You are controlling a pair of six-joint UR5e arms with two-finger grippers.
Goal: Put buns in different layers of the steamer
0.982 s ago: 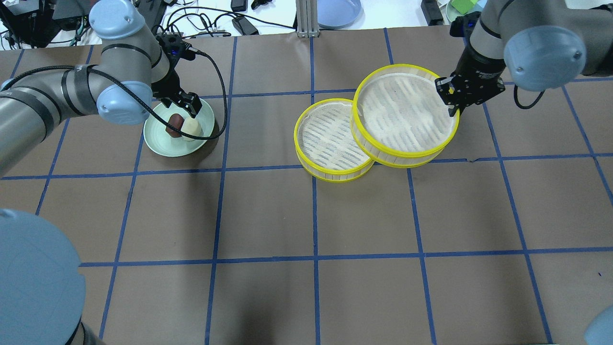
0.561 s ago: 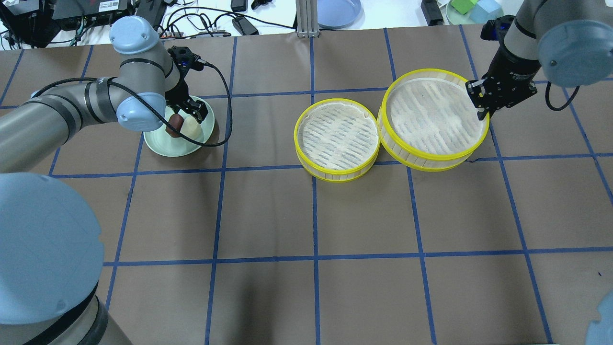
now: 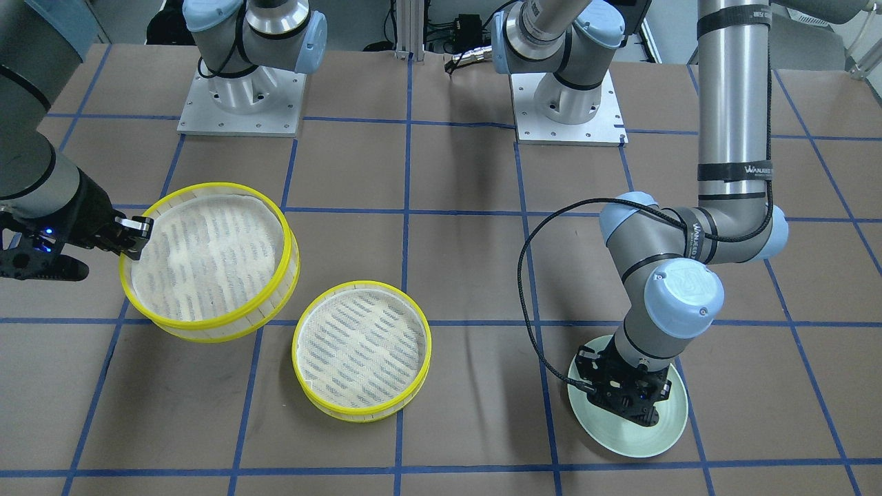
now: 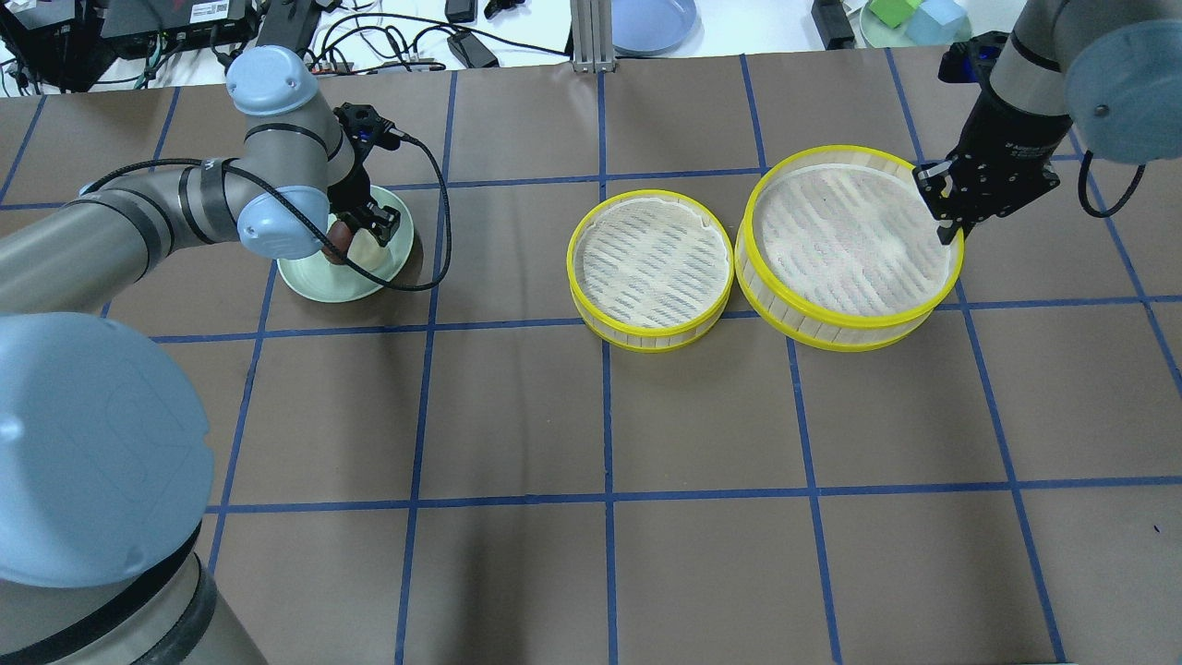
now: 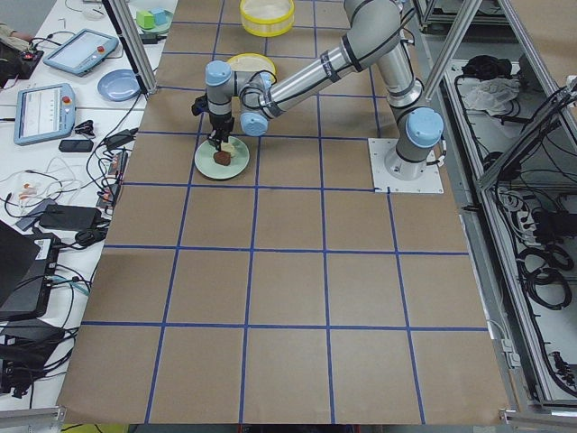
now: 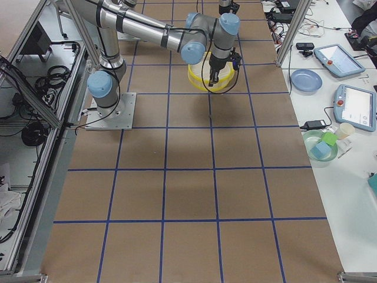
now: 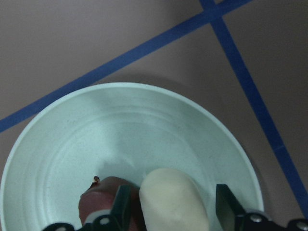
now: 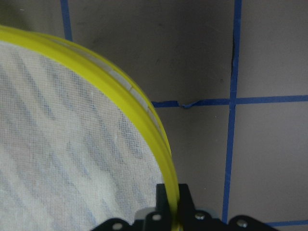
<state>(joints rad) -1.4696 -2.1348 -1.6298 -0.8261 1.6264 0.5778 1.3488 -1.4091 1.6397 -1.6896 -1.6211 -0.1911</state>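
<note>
I will next place the cream-white bun in a steamer layer, so my left gripper will pick it up by its rounded body (image 7: 173,202).
My left gripper (image 7: 174,209) is open low over the pale green plate (image 7: 120,134), one finger on each side of the cream-white bun (image 7: 173,199). The dark reddish-brown bun (image 7: 103,197) lies just beside it. In the overhead view most of both buns still shows beside the left gripper (image 4: 367,229). My right gripper (image 4: 946,226) is shut on the yellow rim of the right steamer tray (image 4: 850,240), which it holds slightly tilted beside the other tray (image 4: 651,268), apart from it. Both trays hold no buns. The right wrist view shows the pinched rim (image 8: 120,86).
A blue plate (image 4: 651,20), cables and a dish of coloured blocks (image 4: 914,14) lie beyond the table's far edge. The two arm bases (image 3: 241,96) stand at the robot side. The brown table has a blue tape grid.
My right gripper carried its tray to the right, off the other tray, so the two now sit side by side. My left gripper came down over the plate around the cream-white bun.
</note>
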